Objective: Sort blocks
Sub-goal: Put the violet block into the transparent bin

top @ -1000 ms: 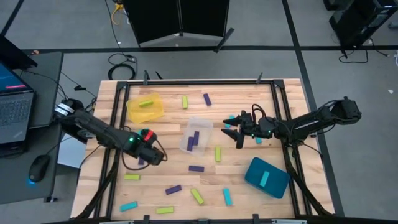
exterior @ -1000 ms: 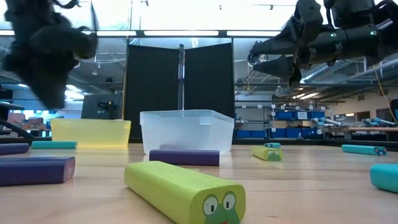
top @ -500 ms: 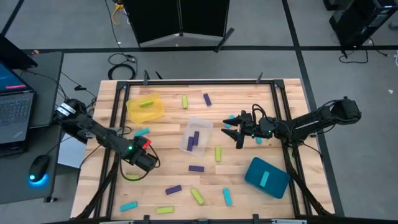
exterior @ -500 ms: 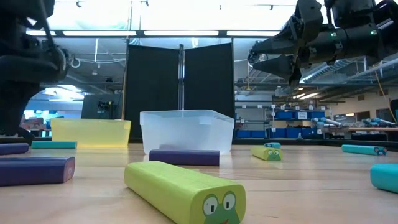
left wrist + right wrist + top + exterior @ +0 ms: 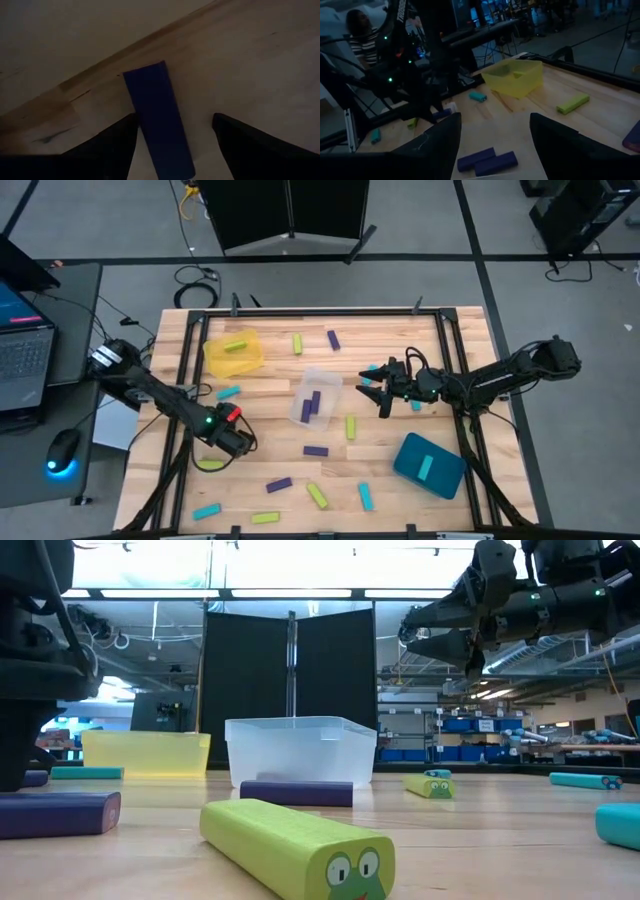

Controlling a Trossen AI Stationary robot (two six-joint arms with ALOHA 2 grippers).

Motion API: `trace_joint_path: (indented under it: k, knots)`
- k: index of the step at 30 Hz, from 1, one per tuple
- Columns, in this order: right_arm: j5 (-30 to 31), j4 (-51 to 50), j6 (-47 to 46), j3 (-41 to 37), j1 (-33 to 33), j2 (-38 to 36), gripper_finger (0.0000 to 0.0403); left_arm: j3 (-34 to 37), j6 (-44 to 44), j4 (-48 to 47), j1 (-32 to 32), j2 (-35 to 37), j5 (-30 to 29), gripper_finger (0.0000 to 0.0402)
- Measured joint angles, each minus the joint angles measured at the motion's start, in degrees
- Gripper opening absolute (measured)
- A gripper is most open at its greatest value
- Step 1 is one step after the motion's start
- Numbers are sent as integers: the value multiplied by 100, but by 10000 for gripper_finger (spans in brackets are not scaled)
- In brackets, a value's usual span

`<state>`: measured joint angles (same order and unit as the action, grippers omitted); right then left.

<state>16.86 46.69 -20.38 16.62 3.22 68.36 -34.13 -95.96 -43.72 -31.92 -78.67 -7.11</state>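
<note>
I should close my left gripper on the purple block now: its fingers reach down beside the block's long sides in the left wrist view.
Lime-green, purple and cyan blocks lie scattered flat on the wooden table. My left gripper [image 5: 235, 442] points down at the table's left near part, open. Its fingers [image 5: 120, 142] stand on either side of one purple block [image 5: 157, 125] that lies flat; I cannot tell whether they touch it. My right gripper [image 5: 372, 392] hangs open and level above the table right of the clear tray [image 5: 315, 397], with nothing between its fingers [image 5: 495, 117]. The yellow tray [image 5: 233, 351] holds a green block, the clear tray two purple ones, and the teal tray [image 5: 430, 464] a cyan one.
Loose blocks near my left gripper are a green one [image 5: 211, 464], a cyan one [image 5: 228, 392] and a purple one [image 5: 315, 450]. More lie along the near edge, such as a green one [image 5: 317, 496]. A laptop and a mouse sit off the table's left. A person shows in the room behind.
My left gripper has come down toward the table and a little toward its near edge, and now stands over the purple block. My right arm has kept still.
</note>
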Motion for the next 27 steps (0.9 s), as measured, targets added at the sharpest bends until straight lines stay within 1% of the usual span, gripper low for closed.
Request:
trace_joint_path:
  k: [14,17,19,21,27]
  knots:
    - [22,1,0,1,-2,-1,247,13,102,28,-9,-12,-59,273]
    - [22,1,-2,1,-2,-1,247,13,138,27,-9,-12,-61,266]
    - [24,1,-2,1,-2,0,247,13,248,36,-9,-14,-65,250]
    - [22,2,-2,1,-2,-1,247,15,310,71,-9,-14,-73,222]
    - [22,11,-2,1,-2,-2,247,16,435,103,-9,-19,-86,114]
